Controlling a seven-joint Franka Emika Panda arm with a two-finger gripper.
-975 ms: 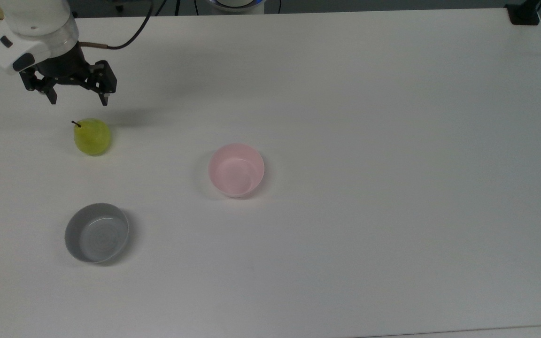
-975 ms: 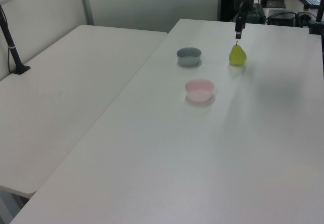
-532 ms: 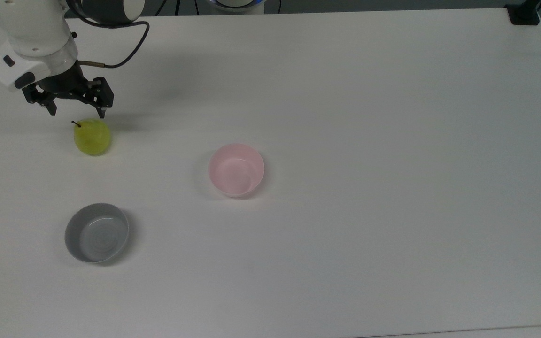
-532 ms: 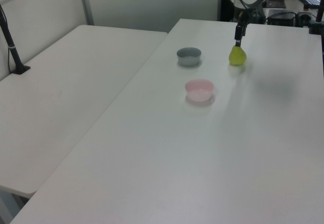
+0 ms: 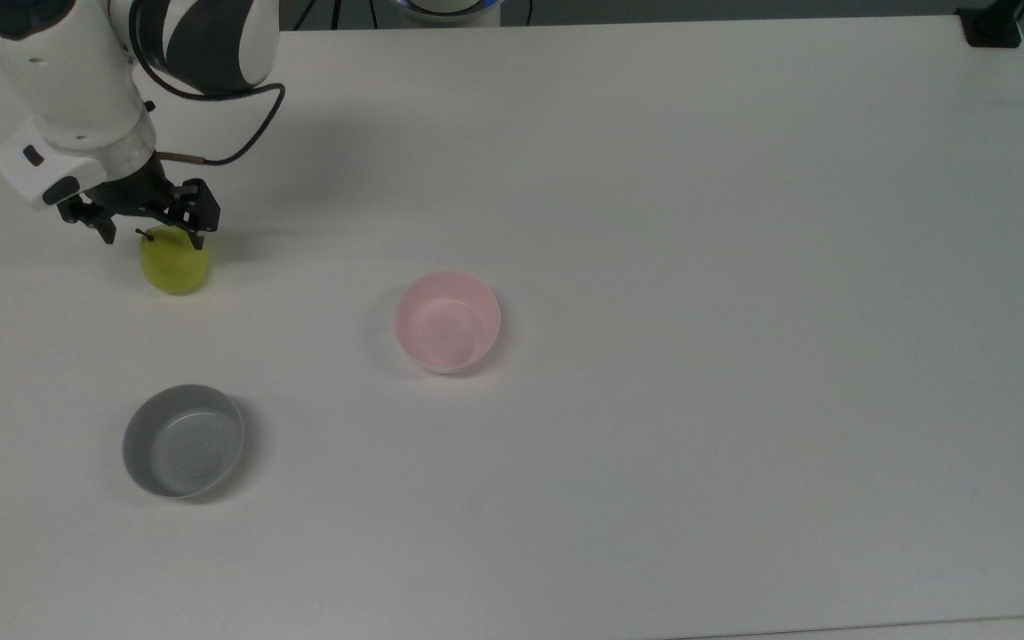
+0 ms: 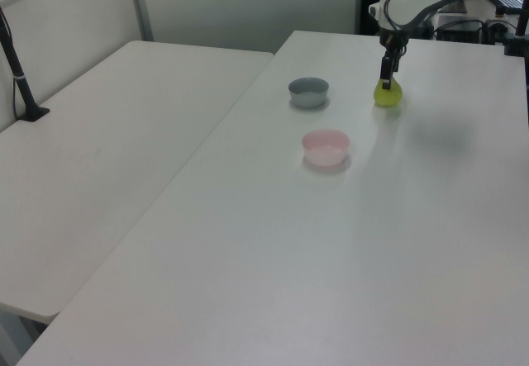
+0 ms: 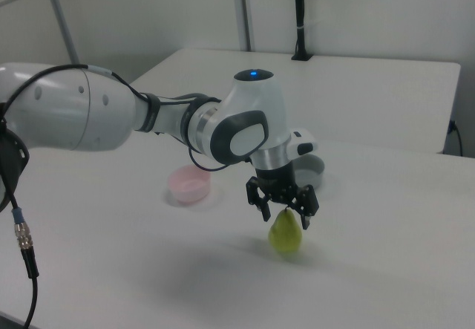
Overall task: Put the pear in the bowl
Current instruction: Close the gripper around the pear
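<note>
The pear has to go in the bowl (image 6: 326,146). My gripper should next grab the yellow-green pear around its wide body (image 6: 388,86) for that.
The yellow-green pear (image 5: 176,267) (image 6: 388,94) (image 7: 285,234) stands upright on the white table (image 5: 699,267) at the top view's left. My gripper (image 5: 154,238) (image 7: 285,218) is open and low over the pear's top, one finger on each side of its neck and stem. In the left view the gripper (image 6: 385,81) comes down onto the pear's tip. The pale pink bowl (image 5: 447,321) (image 6: 326,147) (image 7: 188,184) sits empty near the table's middle, apart from the pear.
A grey bowl (image 5: 183,440) (image 6: 308,92) (image 7: 310,171) sits empty toward the top view's lower left. A second white table (image 6: 107,135) adjoins in the left view. A black clamp (image 5: 992,27) stands at the table's top right corner.
The gripper has come down from above and behind the pear until its open fingers straddle the pear's top. Pear and bowls have stayed put.
</note>
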